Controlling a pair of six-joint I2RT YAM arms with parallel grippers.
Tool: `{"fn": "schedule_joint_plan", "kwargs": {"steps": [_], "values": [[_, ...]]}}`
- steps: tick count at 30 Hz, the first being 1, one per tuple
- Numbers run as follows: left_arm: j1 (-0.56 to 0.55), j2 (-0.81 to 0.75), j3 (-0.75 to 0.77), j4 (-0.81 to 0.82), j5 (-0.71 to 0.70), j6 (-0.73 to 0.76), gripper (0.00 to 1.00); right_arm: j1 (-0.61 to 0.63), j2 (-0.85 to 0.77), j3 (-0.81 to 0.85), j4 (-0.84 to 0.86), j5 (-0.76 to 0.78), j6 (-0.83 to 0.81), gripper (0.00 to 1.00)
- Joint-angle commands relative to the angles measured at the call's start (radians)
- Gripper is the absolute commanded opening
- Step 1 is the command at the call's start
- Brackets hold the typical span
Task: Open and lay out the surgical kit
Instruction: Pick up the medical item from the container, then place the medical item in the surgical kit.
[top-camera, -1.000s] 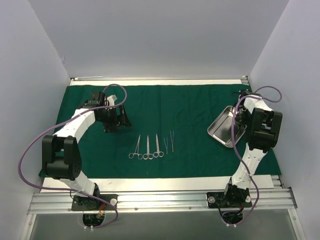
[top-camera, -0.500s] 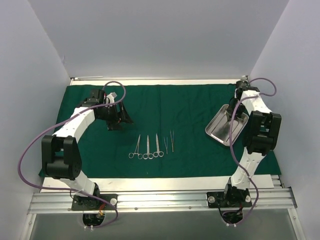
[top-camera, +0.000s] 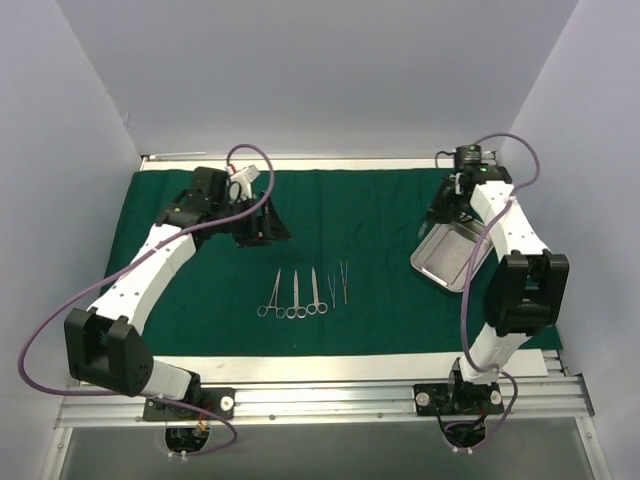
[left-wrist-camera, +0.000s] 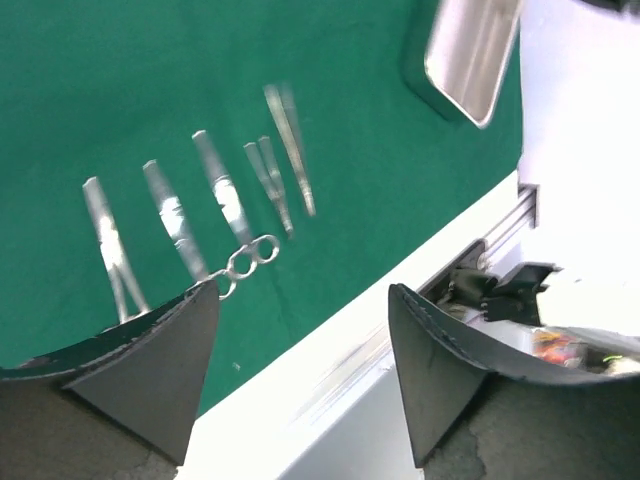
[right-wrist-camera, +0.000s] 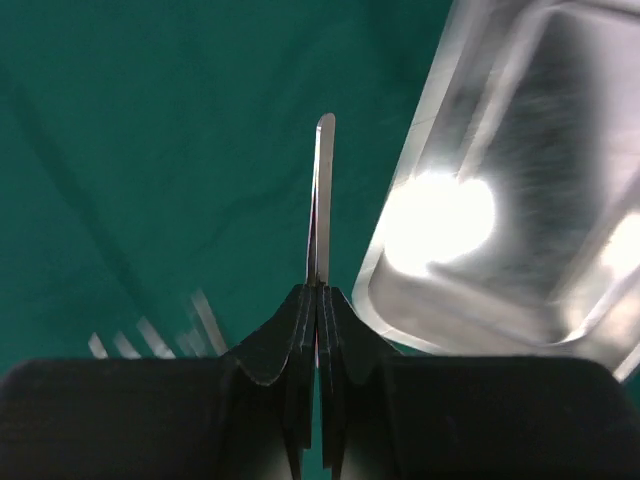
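Observation:
My left gripper grabs the thin silver instrument near its protruding end (top-camera: 422, 230) next, which leaves its length free for handing it over to be laid out.
The dark green drape (top-camera: 370, 205) lies spread flat on the table. Three ring-handled instruments (top-camera: 295, 296) and two thin tweezers (top-camera: 338, 283) lie in a row at its middle; the left wrist view shows them too (left-wrist-camera: 225, 195). The steel tray (top-camera: 440, 262) sits at the right, seen also in the right wrist view (right-wrist-camera: 520, 210). My right gripper (top-camera: 441, 211) hovers by the tray's far left corner, shut on a thin silver instrument (right-wrist-camera: 322, 200) that sticks straight out of its jaws. My left gripper (top-camera: 272, 229) is open and empty, above the drape behind the row.
A white strip of table (top-camera: 300, 368) and an aluminium rail (top-camera: 320, 400) run along the near edge. White walls close in the left, back and right sides. The drape's left part (top-camera: 150, 215) is bare cloth.
My left gripper has swung right toward the middle of the drape. My right gripper has moved from over the tray toward the back, now at the tray's far corner.

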Motion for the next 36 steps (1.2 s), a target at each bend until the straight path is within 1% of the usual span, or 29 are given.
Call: {"fn": "schedule_joint_plan", "kwargs": {"steps": [1,4,9,10,12,17,20,24,28,29,36], "values": [[-0.125,-0.076,0.079,0.059,-0.143,0.026,0.78,0.138,-0.091,0.057,-0.044,-0.115,0.044,0.0],[-0.223,-0.081,0.111,0.076,-0.253,0.046,0.82,0.191,-0.094,0.108,-0.061,-0.179,0.069,0.0],[-0.329,-0.012,0.235,0.06,-0.342,0.072,0.84,0.271,-0.097,0.174,-0.073,-0.268,0.109,0.0],[-0.364,-0.001,0.252,0.054,-0.361,0.088,0.85,0.28,-0.095,0.185,-0.076,-0.277,0.115,0.0],[-0.393,0.018,0.277,0.047,-0.415,0.101,0.86,0.31,-0.095,0.216,-0.078,-0.282,0.136,0.0],[-0.461,0.052,0.323,0.039,-0.468,0.143,0.9,0.366,-0.111,0.237,-0.053,-0.288,0.188,0.0],[-0.49,0.074,0.344,0.031,-0.502,0.166,0.91,0.396,-0.112,0.246,-0.049,-0.291,0.219,0.0],[-0.501,0.094,0.366,0.017,-0.576,0.189,0.92,0.424,-0.117,0.262,-0.053,-0.285,0.247,0.0],[-0.503,0.118,0.404,0.016,-0.574,0.235,0.92,0.429,-0.127,0.262,-0.058,-0.287,0.283,0.0],[-0.503,0.132,0.413,0.014,-0.599,0.236,0.92,0.43,-0.13,0.262,-0.058,-0.288,0.293,0.0],[-0.51,0.186,0.475,-0.005,-0.61,0.252,0.89,0.447,-0.143,0.266,-0.044,-0.304,0.359,0.0]]}}
